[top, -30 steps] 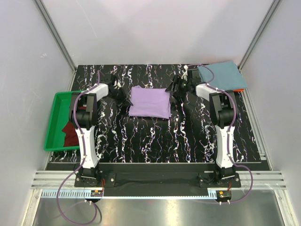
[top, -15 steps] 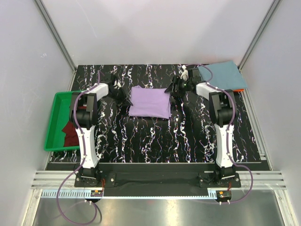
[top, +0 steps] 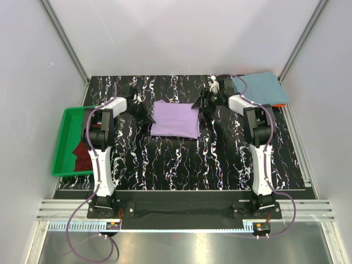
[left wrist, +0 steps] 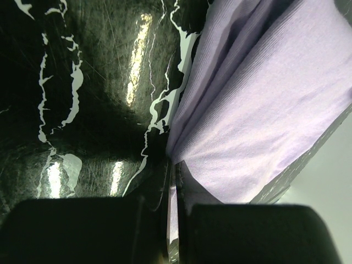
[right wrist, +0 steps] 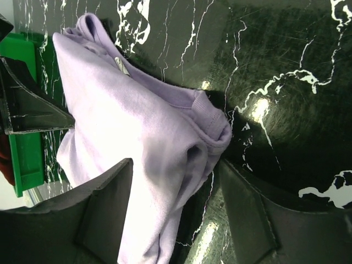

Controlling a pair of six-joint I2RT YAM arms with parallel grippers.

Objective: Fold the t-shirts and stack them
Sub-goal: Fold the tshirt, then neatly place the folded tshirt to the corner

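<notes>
The folded lavender t-shirt's bunched back corner is nearest the teal-blue t-shirt. I should grab it there next with my right gripper to stack the shirt on top.
A folded lavender t-shirt lies mid-table. My left gripper is at its left edge; in the left wrist view the gripper is shut, with a thin sliver of the lavender cloth pinched between the jaws. My right gripper is at the shirt's back right corner. There it stands open, straddling the bunched lavender edge. A teal-blue t-shirt lies folded at the back right. A maroon t-shirt lies in the green tray.
The green tray sits at the table's left edge, partly off the black marbled top. An orange edge shows under the teal shirt. Grey walls close in behind and on both sides.
The right gripper has edged slightly left and back at the shirt's corner. The left arm and the shirts have not moved.
</notes>
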